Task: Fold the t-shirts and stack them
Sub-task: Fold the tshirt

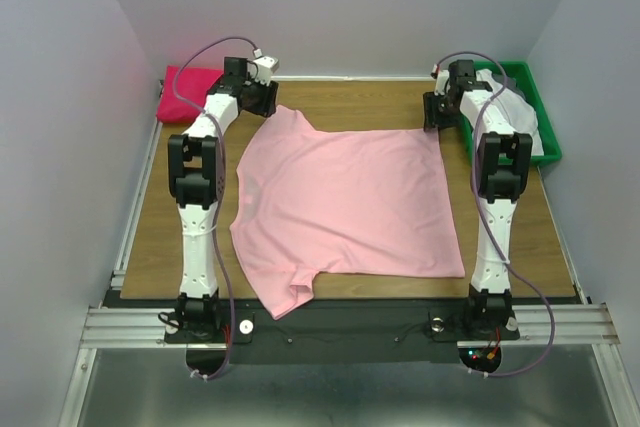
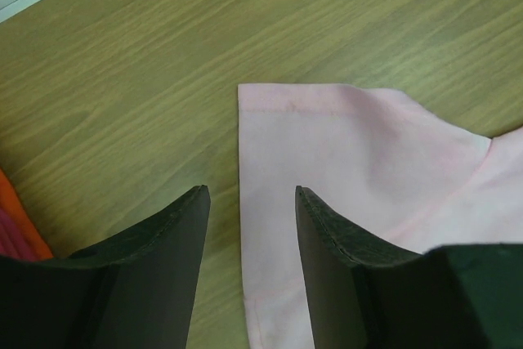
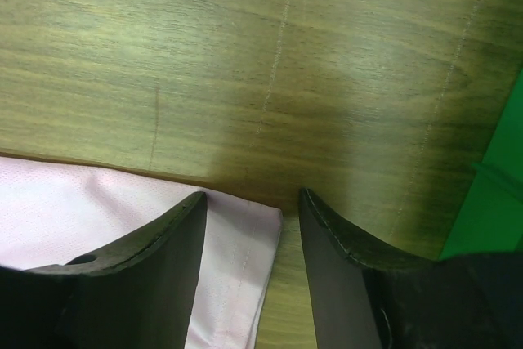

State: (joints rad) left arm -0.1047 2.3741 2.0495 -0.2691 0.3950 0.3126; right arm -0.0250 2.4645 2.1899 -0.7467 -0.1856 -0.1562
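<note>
My left gripper comes down, before it closes on the sleeve's edge (image 1: 268, 119) (image 2: 243, 196), since the gripper's fingers hover above the flat cloth.
A pink t-shirt (image 1: 345, 202) lies spread flat on the wooden table (image 1: 150, 237), collar side left, hem right. My left gripper (image 1: 262, 97) is open over the far sleeve; in the left wrist view the gripper (image 2: 249, 194) straddles the sleeve's edge (image 2: 270, 153). My right gripper (image 1: 432, 112) is open above the far hem corner; in the right wrist view the gripper (image 3: 252, 195) has that corner (image 3: 257, 222) between its jaws, not pinched. A red folded shirt (image 1: 185, 87) lies at the far left. White clothing (image 1: 530, 117) sits in the green bin.
A green bin (image 1: 545, 107) stands at the far right edge; its wall shows in the right wrist view (image 3: 490, 202). The red shirt's edge shows in the left wrist view (image 2: 16, 218). White walls enclose the table on three sides.
</note>
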